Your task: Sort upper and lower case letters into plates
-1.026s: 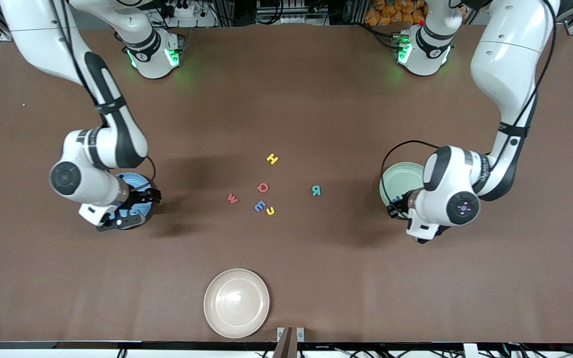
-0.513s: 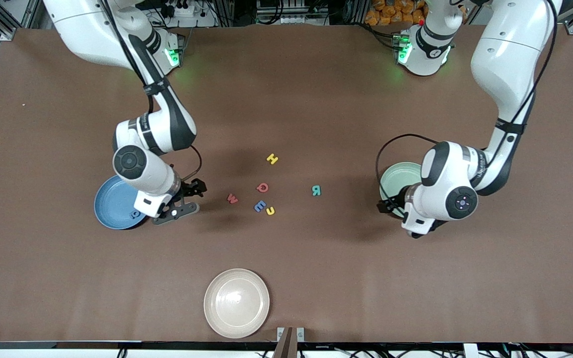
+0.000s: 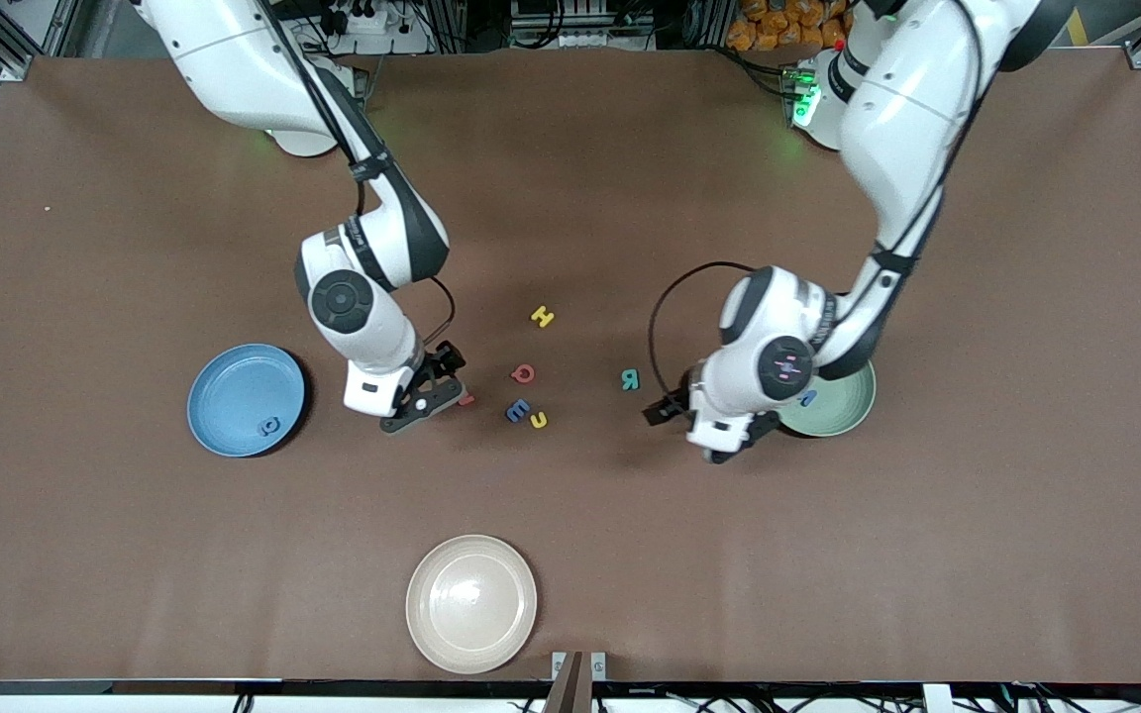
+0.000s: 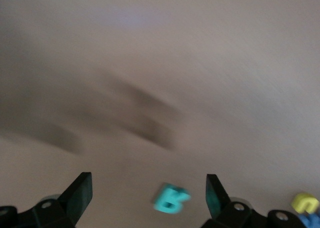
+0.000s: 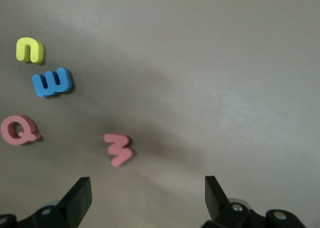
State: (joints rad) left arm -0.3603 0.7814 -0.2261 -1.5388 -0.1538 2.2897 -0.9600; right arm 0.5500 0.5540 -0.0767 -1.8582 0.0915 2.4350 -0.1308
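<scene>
My right gripper needs to lower about 5 cm and move about 3 cm across toward the W before it closes on the red W, because its fingers stop short of the W.
Loose letters lie mid-table: yellow H (image 3: 542,316), red Q (image 3: 523,373), blue E (image 3: 518,409), a small yellow letter (image 3: 538,421), teal R (image 3: 630,378) and a red W (image 3: 467,399). My right gripper (image 3: 437,384) hangs open beside the W (image 5: 118,148); nothing sits between its fingers (image 5: 147,198). My left gripper (image 3: 674,414) is open, low beside the R, and the teal letter (image 4: 171,199) shows between its fingers (image 4: 148,188). The blue plate (image 3: 229,386) holds one blue letter (image 3: 268,427). The mint plate (image 3: 848,406), half hidden by the left arm, holds another (image 3: 808,398).
A glossy cream plate (image 3: 471,604) sits near the table edge closest to the front camera. The right wrist view also takes in the blue E (image 5: 52,82), the yellow letter (image 5: 29,50) and the Q (image 5: 19,130). Brown table surface spreads all around.
Both arms swung from their plates toward the letters mid-table. The left gripper opened and left a blue letter in the mint plate. The right gripper now covers part of the W.
</scene>
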